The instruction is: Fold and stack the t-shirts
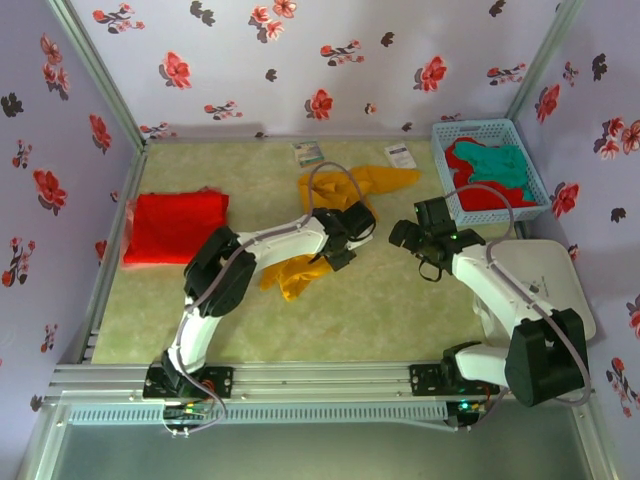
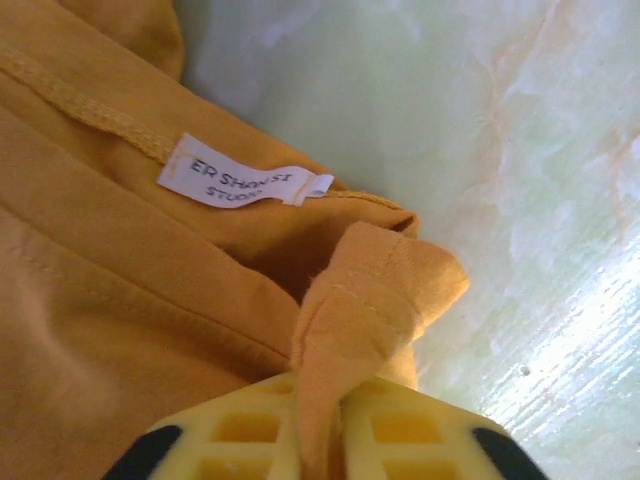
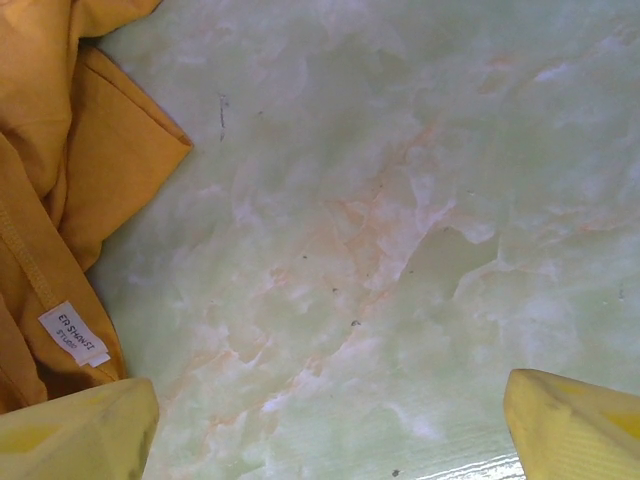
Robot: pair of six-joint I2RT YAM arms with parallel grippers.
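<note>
My right gripper is going to grab the mustard-yellow t-shirt [image 1: 372, 184] by its hemmed edge next, to spread the cloth flat so it can be folded.
The mustard-yellow t-shirt [image 1: 372, 184] lies crumpled at mid-table, with a lower part [image 1: 293, 274] trailing toward the front. My left gripper [image 1: 345, 238] sits over it. In the left wrist view the gripper [image 2: 335, 400] is shut on a hemmed fold of the mustard cloth [image 2: 370, 290], near a white neck label [image 2: 245, 183]. My right gripper [image 1: 412, 240] hovers just right of the shirt. In the right wrist view it [image 3: 330, 430] is open over bare table, the shirt's edge [image 3: 95, 170] at its left. A folded red t-shirt [image 1: 175, 226] lies at the left.
A blue mesh basket [image 1: 485, 128] at the back right holds a teal t-shirt [image 1: 502, 160] and a red one [image 1: 478, 192]. Two small paper cards [image 1: 308, 153] [image 1: 400, 155] lie near the back wall. A white lidded box stands under the right arm.
</note>
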